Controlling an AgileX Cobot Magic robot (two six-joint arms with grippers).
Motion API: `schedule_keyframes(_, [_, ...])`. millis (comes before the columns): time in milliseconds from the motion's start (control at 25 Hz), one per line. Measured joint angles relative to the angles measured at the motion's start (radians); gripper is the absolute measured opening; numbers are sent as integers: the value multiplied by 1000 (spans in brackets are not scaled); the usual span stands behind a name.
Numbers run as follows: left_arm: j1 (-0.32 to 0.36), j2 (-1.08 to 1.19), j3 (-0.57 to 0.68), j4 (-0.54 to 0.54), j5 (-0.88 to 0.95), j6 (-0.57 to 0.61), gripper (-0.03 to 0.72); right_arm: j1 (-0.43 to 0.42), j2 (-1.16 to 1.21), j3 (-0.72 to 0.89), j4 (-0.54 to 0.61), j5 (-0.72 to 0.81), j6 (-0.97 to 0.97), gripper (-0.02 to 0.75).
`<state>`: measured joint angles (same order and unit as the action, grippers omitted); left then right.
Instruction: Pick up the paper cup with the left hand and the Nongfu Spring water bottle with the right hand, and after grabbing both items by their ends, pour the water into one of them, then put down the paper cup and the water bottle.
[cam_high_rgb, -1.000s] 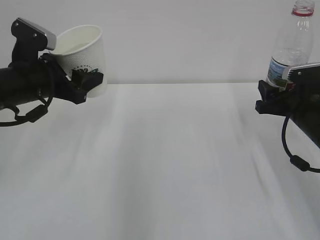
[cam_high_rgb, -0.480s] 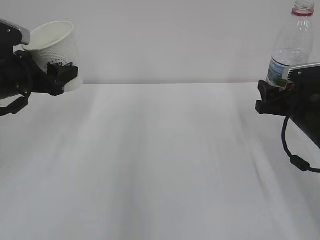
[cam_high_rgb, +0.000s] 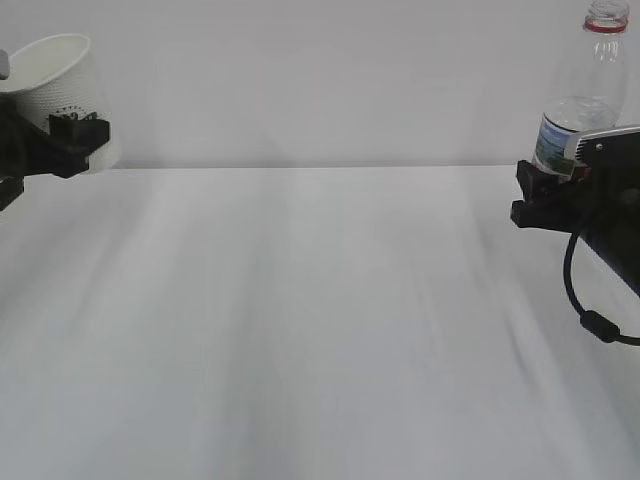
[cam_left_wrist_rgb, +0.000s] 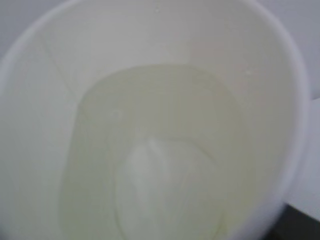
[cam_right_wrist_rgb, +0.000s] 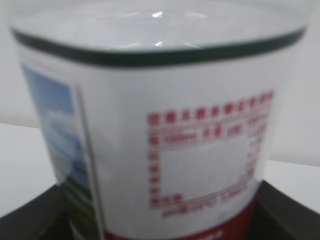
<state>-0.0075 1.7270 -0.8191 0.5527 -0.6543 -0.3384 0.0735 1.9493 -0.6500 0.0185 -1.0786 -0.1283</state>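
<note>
The paper cup's base hangs above the white table; my left gripper should keep holding the cup and lower it about 14 cm first, as it's too early to release.
The white paper cup hangs above the table at the far left, mouth tilted slightly to the left. My left gripper is shut on its lower wall. From the left wrist, the cup's cream inside fills the picture, with a pale pool of water at the bottom. The Nongfu Spring water bottle stands upright and capless in the air at the far right. My right gripper is shut on its base. The right wrist view is filled by the bottle's label, flanked by black fingers.
The white table stretches between the two arms under a plain pale wall. A black cable loops below the right arm.
My left arm has carried the cup leftward to the picture's edge, and the cup has tipped slightly further to the left. The right arm and bottle have not moved.
</note>
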Motion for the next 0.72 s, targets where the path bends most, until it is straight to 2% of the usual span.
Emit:
schedule_keyframes(440, [52, 82, 0, -67, -8, 8, 464, 0, 0, 0, 0, 0, 0, 522])
schedule_keyframes(720, [52, 177, 0, -202, -99, 106, 463, 0, 0, 0, 0, 0, 0, 521])
